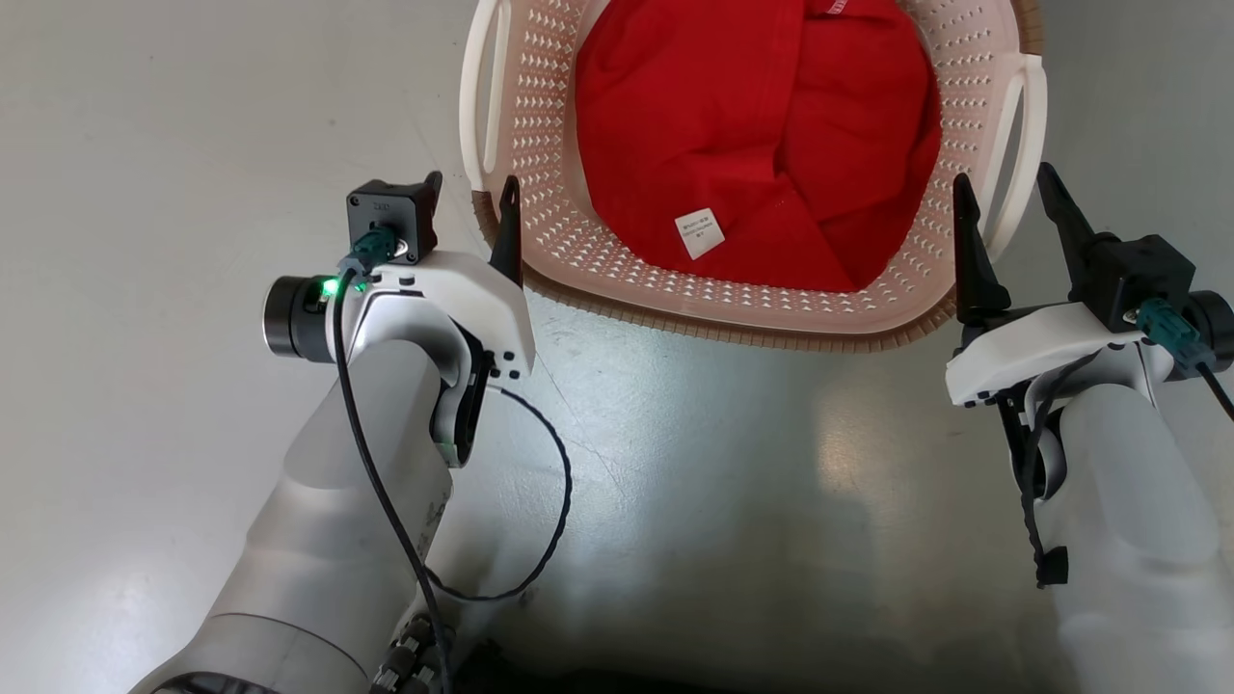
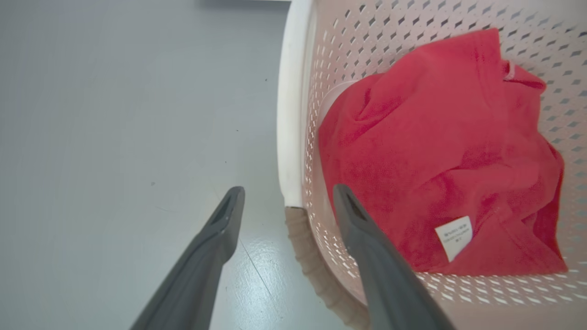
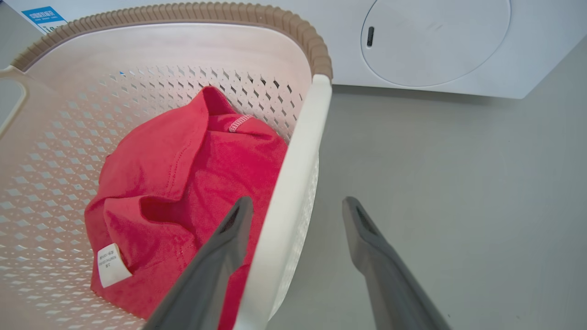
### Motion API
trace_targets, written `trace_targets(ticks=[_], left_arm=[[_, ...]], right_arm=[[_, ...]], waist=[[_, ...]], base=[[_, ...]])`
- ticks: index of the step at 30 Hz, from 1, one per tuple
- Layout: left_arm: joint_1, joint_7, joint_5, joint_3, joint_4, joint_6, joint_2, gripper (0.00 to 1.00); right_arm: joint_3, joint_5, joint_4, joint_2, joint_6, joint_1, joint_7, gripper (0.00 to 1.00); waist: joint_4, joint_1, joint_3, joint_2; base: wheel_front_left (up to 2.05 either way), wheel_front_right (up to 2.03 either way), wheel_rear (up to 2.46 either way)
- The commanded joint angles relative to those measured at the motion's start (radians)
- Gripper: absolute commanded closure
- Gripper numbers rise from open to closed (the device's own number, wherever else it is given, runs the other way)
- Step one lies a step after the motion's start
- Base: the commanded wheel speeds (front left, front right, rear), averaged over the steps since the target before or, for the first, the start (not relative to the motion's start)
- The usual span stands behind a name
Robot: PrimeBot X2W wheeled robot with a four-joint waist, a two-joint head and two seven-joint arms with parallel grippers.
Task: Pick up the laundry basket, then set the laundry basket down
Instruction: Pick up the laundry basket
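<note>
The left gripper grabs the laundry basket by its slim white handle next. The laundry basket's body spreads far wider than the gripper's open fingers.
The laundry basket stands on the grey floor at the top of the head view, cream and perforated with a brown rim, holding a red cloth. My left gripper is open and straddles the near end of the basket's left white handle, one finger outside and one over the inside wall. My right gripper is also open, and the right handle runs between its fingers. Neither pair of fingers presses on the handle. The red cloth with a white tag fills the basket's bottom.
A white machine with a round door stands just beyond the basket's far side. Bare glossy grey floor lies between my two arms and to the left of the basket.
</note>
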Motion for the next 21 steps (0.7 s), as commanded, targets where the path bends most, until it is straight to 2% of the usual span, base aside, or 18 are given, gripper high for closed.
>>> trace_targets(ticks=[1,14,21], left_arm=[[0.006,-0.006,-0.008,0.012,0.003,-0.005,0.036,0.00],[-0.031,-0.006,-0.032,-0.021,0.053,-0.010,0.036,0.00],[-0.042,-0.006,-0.018,-0.026,0.083,-0.010,0.036,0.00]], right_arm=[[0.029,0.002,-0.011,0.022,0.006,0.051,-0.014,0.00],[0.045,-0.010,0.059,0.022,0.006,-0.015,-0.014,0.00],[0.087,0.009,0.097,0.022,0.006,-0.037,-0.014,0.00]], waist=[[-0.003,0.0000,0.000,0.0000],[-0.009,0.0000,0.006,0.0000],[-0.024,0.0000,0.006,0.0000]], base=[[0.00,0.00,0.00],[0.00,0.00,0.00],[0.00,0.00,0.00]])
